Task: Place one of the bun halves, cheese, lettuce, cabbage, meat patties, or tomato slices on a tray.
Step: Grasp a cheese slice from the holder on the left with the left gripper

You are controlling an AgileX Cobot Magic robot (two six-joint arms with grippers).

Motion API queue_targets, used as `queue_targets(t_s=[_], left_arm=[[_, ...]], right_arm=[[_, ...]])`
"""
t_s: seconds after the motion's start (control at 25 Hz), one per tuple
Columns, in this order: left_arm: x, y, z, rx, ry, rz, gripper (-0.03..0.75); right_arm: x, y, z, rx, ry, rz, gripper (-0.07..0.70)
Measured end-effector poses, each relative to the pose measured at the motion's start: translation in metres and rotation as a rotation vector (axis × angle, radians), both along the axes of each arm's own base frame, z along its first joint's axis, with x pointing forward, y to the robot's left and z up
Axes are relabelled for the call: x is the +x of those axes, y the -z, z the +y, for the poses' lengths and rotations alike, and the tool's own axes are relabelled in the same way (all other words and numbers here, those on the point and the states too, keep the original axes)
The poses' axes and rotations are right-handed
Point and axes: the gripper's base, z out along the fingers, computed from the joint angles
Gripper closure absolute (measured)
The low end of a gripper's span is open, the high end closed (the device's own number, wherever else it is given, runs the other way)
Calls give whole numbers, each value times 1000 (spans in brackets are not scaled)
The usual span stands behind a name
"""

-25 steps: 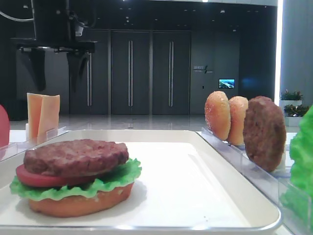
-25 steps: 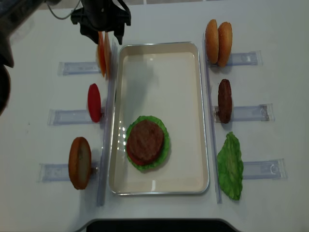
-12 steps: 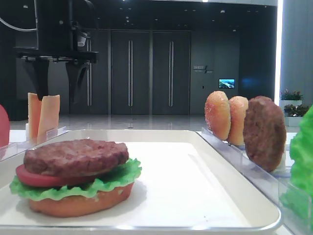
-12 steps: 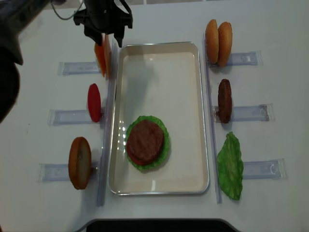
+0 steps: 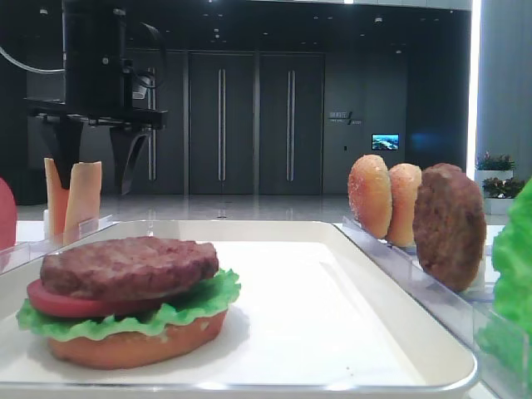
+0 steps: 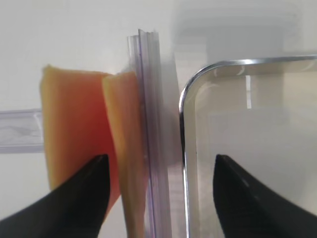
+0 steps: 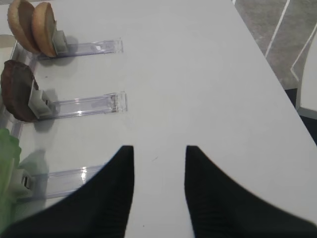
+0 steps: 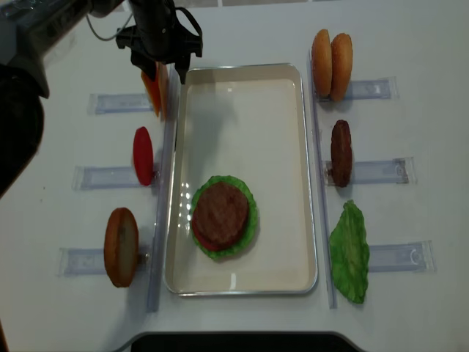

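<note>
The cheese slice stands upright between another cheese slice (image 8: 150, 92) and the clear piece of the holder, so my left gripper should pinch it by its exposed top edge (image 8: 163, 94).
Two cheese slices (image 6: 74, 129) stand on edge in a clear holder beside the tray's (image 6: 184, 114) far left corner. My left gripper (image 6: 159, 158) is open above them; its left finger sits between the two slices, its right finger over the tray, and the right cheese slice (image 6: 126, 148) is between them. Seen from above, the left gripper (image 8: 160, 62) is over the cheese (image 8: 155, 92). The tray (image 8: 242, 132) holds a stack of bun half, lettuce, tomato and meat patty (image 8: 220, 213). My right gripper (image 7: 159, 148) is open over bare table.
Left of the tray stand a tomato slice (image 8: 143, 155) and a bun half (image 8: 121, 247). On the right are two bun halves (image 8: 331, 55), a patty (image 8: 341, 152) and lettuce (image 8: 350, 251). Long clear strips (image 8: 163, 183) run along both tray sides.
My left gripper has come down from above the cheese, and its fingers now reach the slices' tops. The left slice has been pushed a little. Nothing else moved.
</note>
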Motion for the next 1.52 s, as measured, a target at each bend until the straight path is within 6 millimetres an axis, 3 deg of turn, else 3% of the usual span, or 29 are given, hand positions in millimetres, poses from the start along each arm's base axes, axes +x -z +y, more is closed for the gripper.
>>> queue_targets(t_s=[0.76,0.88,1.04,1.12,1.4,1.52], left_arm=[[2,-1,4,47,14,-18,254],[2,-1,4,52,15,-19,328],[2,-1,4,55,16,-20,596],[2,-1,4,57,18,-20,669],[0,-4,5,64,9,5,689],[0,-14,3,50,2,27,690]], right_arm=[[0,0,0,0,0,0,387],[0,0,0,0,0,0,387],[0,0,0,0,0,0,387],[0,0,0,0,0,0,387],[0,0,0,0,0,0,388],[0,0,0,0,0,0,388]])
